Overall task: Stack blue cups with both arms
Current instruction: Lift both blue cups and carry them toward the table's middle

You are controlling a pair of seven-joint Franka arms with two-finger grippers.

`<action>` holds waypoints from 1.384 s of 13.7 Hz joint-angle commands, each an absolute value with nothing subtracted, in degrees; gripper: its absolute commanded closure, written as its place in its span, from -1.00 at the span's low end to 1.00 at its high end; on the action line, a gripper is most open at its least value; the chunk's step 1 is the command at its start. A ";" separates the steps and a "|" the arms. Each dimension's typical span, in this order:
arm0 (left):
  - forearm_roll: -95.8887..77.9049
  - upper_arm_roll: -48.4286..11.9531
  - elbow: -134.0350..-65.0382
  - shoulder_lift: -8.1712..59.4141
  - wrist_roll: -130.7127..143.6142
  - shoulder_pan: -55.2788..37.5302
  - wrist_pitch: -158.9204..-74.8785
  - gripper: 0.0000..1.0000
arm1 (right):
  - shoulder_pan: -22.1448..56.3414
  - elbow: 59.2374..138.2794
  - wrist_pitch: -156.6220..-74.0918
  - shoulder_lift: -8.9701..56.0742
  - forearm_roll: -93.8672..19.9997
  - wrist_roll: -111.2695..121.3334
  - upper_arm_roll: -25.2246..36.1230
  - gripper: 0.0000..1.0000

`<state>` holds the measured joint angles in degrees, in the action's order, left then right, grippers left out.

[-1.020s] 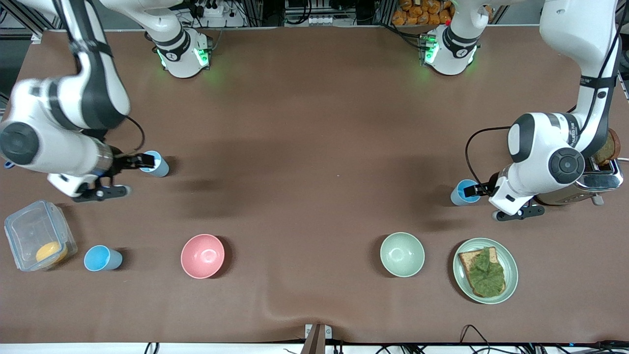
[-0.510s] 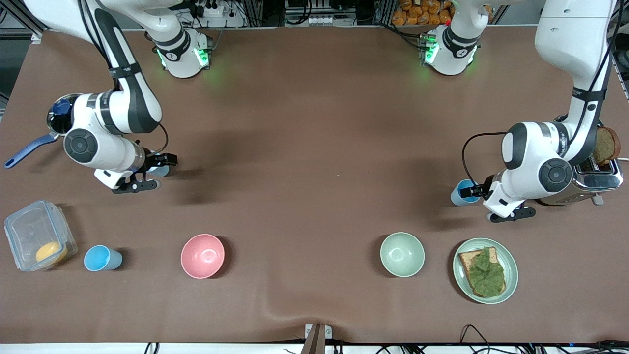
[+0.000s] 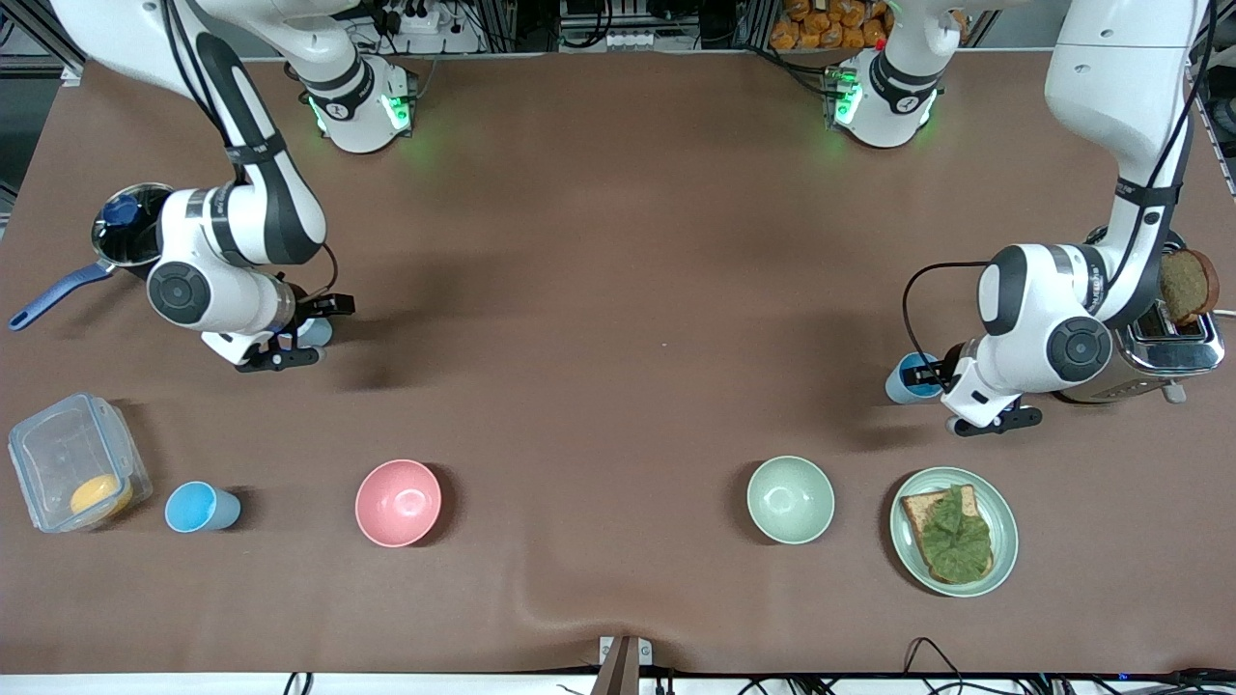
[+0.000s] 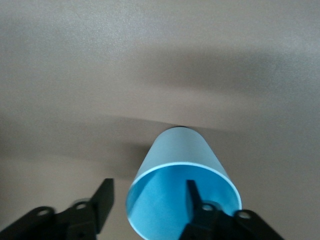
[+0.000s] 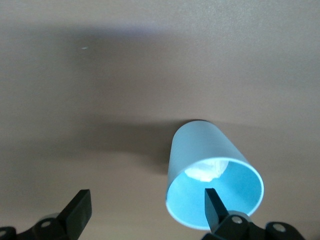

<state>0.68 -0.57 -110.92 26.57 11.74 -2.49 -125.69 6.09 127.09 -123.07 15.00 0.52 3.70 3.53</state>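
The blue cups need to be stacked, so I will next grab the blue cup by its open rim with my right gripper.
Three blue cups stand upright on the brown table. One cup is at the right arm's end. My right gripper is open at its rim. In the right wrist view one finger is inside this cup and the other is well outside it, with the gripper open wide. Another cup is at the left arm's end. My left gripper is open astride its wall. In the left wrist view one finger is inside this cup and the gripper is open. The third cup stands alone nearer the camera.
A pink bowl and a pale-green bowl sit nearer the camera. A plate with toast and lettuce, a toaster, a clear plastic box and a pot with a blue handle stand near the table's ends.
The right arm lowered over its cup, bringing its gripper onto the cup's rim. The left arm swung well in from the table's end to its cup.
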 commanded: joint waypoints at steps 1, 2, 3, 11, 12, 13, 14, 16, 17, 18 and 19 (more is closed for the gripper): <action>-0.44 -0.70 -111.36 26.10 10.99 -2.81 -125.95 1.00 | 5.10 126.74 -124.10 16.35 1.32 3.60 3.25 -1.00; -0.44 -0.79 -111.36 26.02 10.81 -2.55 -125.95 1.00 | 5.10 126.74 -123.93 16.52 1.32 3.60 3.25 -0.74; -0.44 -0.79 -111.44 25.93 10.64 -2.55 -125.86 1.00 | 5.10 126.74 -123.75 17.05 1.32 3.60 3.25 -0.07; -0.44 -0.79 -107.77 20.58 11.69 -2.55 -119.72 1.00 | 5.54 121.38 -119.36 18.46 1.32 4.48 3.25 1.00; -0.44 -0.79 -105.67 19.87 11.78 -2.64 -117.10 1.00 | 5.71 121.20 -119.36 18.72 1.32 4.40 3.25 1.00; -0.44 -0.79 -102.95 19.52 11.86 -2.64 -113.68 1.00 | 5.80 121.11 -119.36 18.89 1.32 4.22 3.25 1.00; -0.44 -0.79 -99.61 19.51 12.47 -2.64 -109.55 1.00 | 5.97 120.59 -119.09 18.81 1.32 3.96 3.25 1.00; -0.44 -0.88 -94.07 19.60 13.18 -2.90 -103.56 1.00 | 7.20 116.74 -114.20 18.98 1.14 3.52 3.16 1.00; -0.44 -1.23 -92.30 19.51 14.14 -2.99 -102.23 1.00 | 8.25 114.11 -111.39 19.25 0.27 2.82 3.08 1.00; -0.35 -2.45 -90.72 19.34 15.28 -2.73 -101.35 1.00 | 9.83 111.56 -109.01 19.51 -0.35 0.72 2.99 1.00; -0.09 -3.16 -89.66 18.90 16.34 -2.90 -100.55 1.00 | 11.76 109.53 -107.85 19.60 -1.92 -1.12 2.99 1.00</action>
